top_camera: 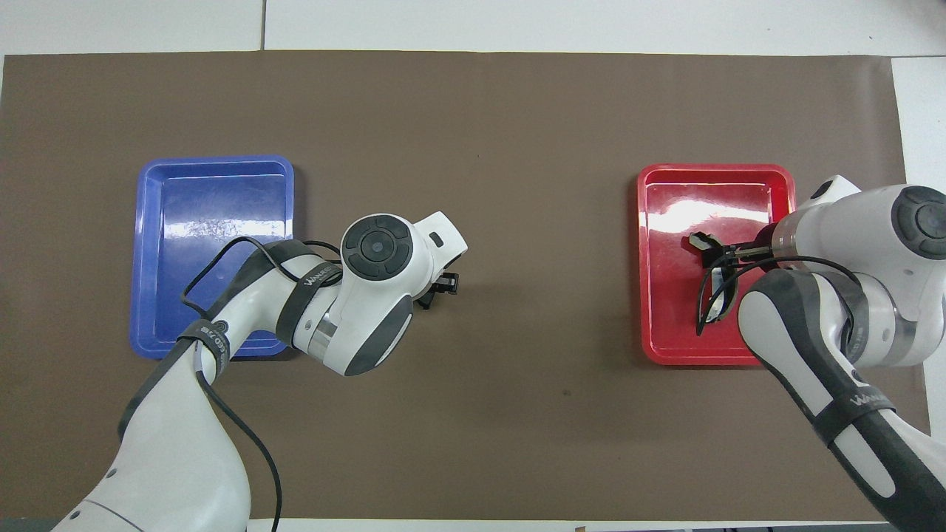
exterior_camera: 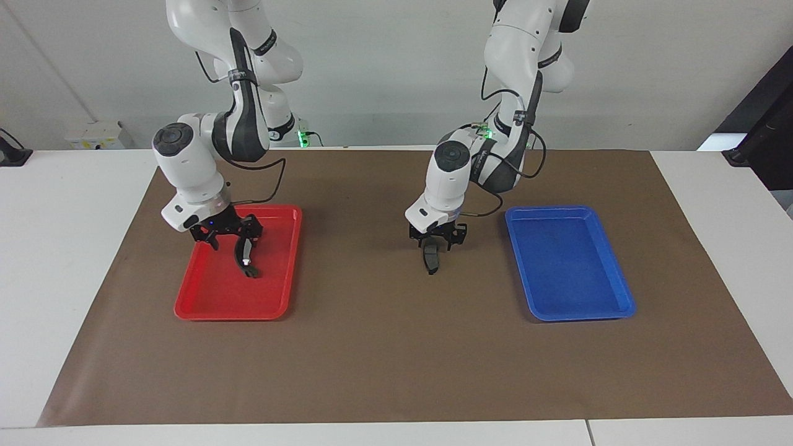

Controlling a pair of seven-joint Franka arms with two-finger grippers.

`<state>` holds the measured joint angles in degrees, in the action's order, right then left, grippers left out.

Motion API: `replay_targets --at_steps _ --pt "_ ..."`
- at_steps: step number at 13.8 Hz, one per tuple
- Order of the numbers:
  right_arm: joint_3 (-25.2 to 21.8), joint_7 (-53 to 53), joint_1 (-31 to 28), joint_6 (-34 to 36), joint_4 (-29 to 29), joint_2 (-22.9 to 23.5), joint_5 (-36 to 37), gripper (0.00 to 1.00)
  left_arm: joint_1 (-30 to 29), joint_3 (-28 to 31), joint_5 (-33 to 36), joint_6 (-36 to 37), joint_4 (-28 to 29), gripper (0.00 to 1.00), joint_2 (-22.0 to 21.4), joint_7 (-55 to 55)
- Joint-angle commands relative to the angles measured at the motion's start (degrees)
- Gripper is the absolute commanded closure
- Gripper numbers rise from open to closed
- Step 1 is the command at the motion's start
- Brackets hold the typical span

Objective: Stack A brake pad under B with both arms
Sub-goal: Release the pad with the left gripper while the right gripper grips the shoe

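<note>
My right gripper's fingers are above the shoe's upper end, so closing now would miss. The right gripper should move down about 6 cm next, before closing on the shoe (top_camera: 720,280).
The A brake pad (exterior_camera: 430,260), small and dark grey, lies flat below my left gripper (exterior_camera: 437,240), which has let go of it on the middle of the brown mat. In the overhead view the pad is hidden under the left hand; only the gripper's tip (top_camera: 442,284) shows. B, the longer crescent shoe (exterior_camera: 243,257) with a shiny face, lies in the red tray (exterior_camera: 229,314). My right gripper (exterior_camera: 232,238) is low over it, fingers spread, the shoe's upper end still below them. B also shows in the overhead view (top_camera: 711,303).
A blue tray (exterior_camera: 576,313) holding nothing stands toward the left arm's end of the mat, beside the left arm's hand (top_camera: 377,247). The red tray (top_camera: 709,171) stands toward the right arm's end. The brown mat (exterior_camera: 384,347) covers the table between them.
</note>
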<state>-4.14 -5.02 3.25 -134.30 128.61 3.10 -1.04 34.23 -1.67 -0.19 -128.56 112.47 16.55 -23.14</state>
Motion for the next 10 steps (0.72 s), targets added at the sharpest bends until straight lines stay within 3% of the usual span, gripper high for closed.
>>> replay_targets --at_steps 1,4,10 --pt "0.10 -2.97 -0.53 -3.85 2.43 1.19 -0.99 0.01 -5.12 0.17 0.10 7.51 0.21 0.00 -6.52 3.78" --pt "0.19 -4.47 -0.62 -6.58 2.87 3.57 -0.99 0.01 -12.06 0.43 0.10 13.76 -2.95 0.00 -7.40 14.50" --pt "0.19 -5.26 -0.71 -6.85 3.66 3.57 -1.07 0.07 -26.21 0.52 0.19 22.46 -6.56 0.00 -10.38 25.85"
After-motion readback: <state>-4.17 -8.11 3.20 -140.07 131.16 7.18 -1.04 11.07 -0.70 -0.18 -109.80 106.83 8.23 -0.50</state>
